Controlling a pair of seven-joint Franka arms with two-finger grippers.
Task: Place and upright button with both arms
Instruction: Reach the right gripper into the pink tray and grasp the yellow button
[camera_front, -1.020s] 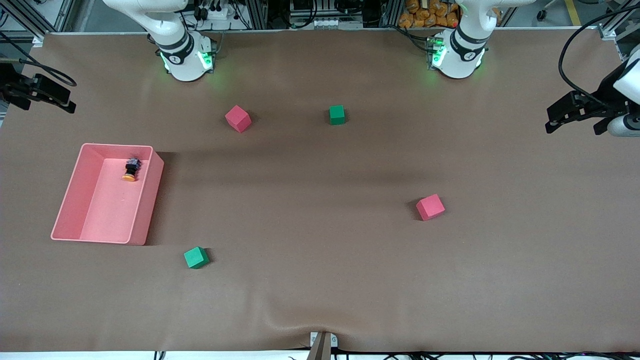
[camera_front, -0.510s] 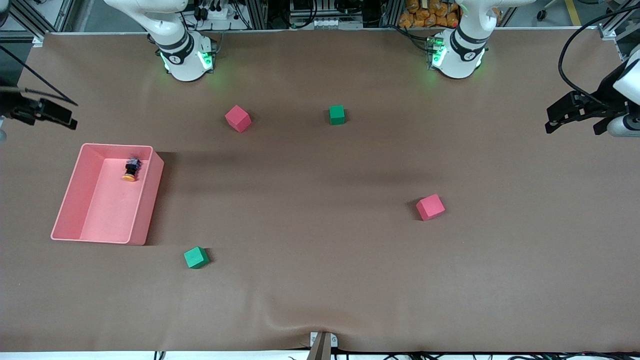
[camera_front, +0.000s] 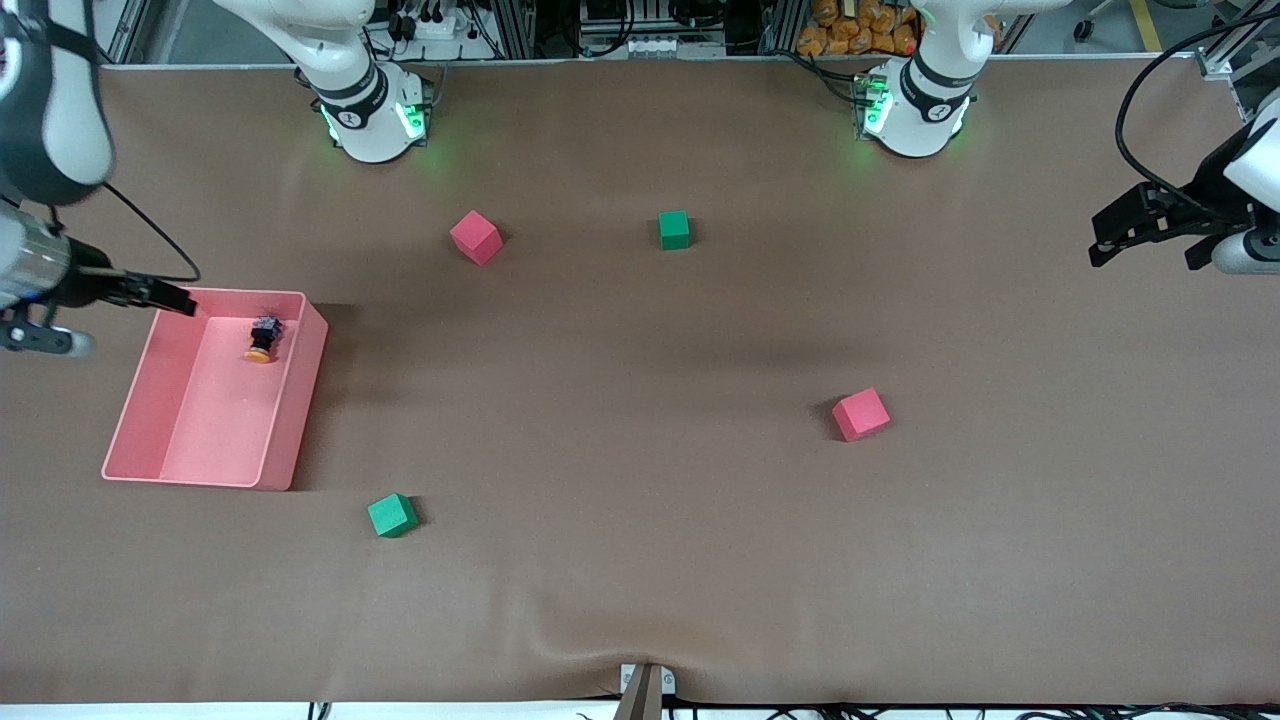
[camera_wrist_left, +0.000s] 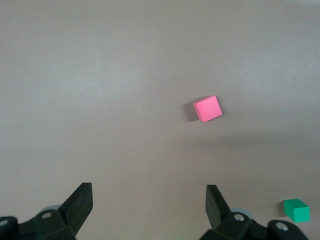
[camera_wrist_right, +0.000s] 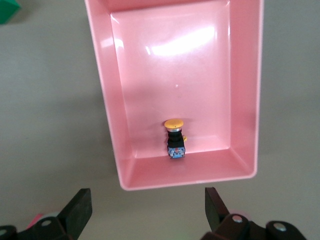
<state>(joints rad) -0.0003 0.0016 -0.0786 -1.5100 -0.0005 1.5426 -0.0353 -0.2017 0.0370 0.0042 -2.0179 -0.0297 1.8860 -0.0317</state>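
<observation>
Next, my right gripper grabs the button by its black body (camera_front: 263, 338), which leaves the button's orange cap free for standing the button upright.
The button (camera_front: 262, 338) lies on its side in the pink bin (camera_front: 290, 400), near the bin's end wall farthest from the front camera, with its orange cap toward that camera. In the right wrist view the button (camera_wrist_right: 174, 138) lies beside that end wall of the bin (camera_wrist_right: 107, 100). My right gripper (camera_front: 150, 296) is open and empty over the table's edge at the right arm's end, and one fingertip reaches the bin's corner. In its own view the right gripper (camera_wrist_right: 147, 205) is above the table just outside the bin. My left gripper (camera_front: 1145, 248) is open and empty, waiting over the left arm's end of the table, and it shows in its own view (camera_wrist_left: 148, 200).
Two red cubes (camera_front: 475, 237) (camera_front: 861, 414) and two green cubes (camera_front: 674, 229) (camera_front: 392, 515) lie loose on the brown table. The left wrist view shows a red cube (camera_wrist_left: 208, 108) and a green cube (camera_wrist_left: 297, 210).
My right arm has swung in from the table's edge, bringing its gripper to the bin's corner. The left arm, the button and the cubes have not moved.
</observation>
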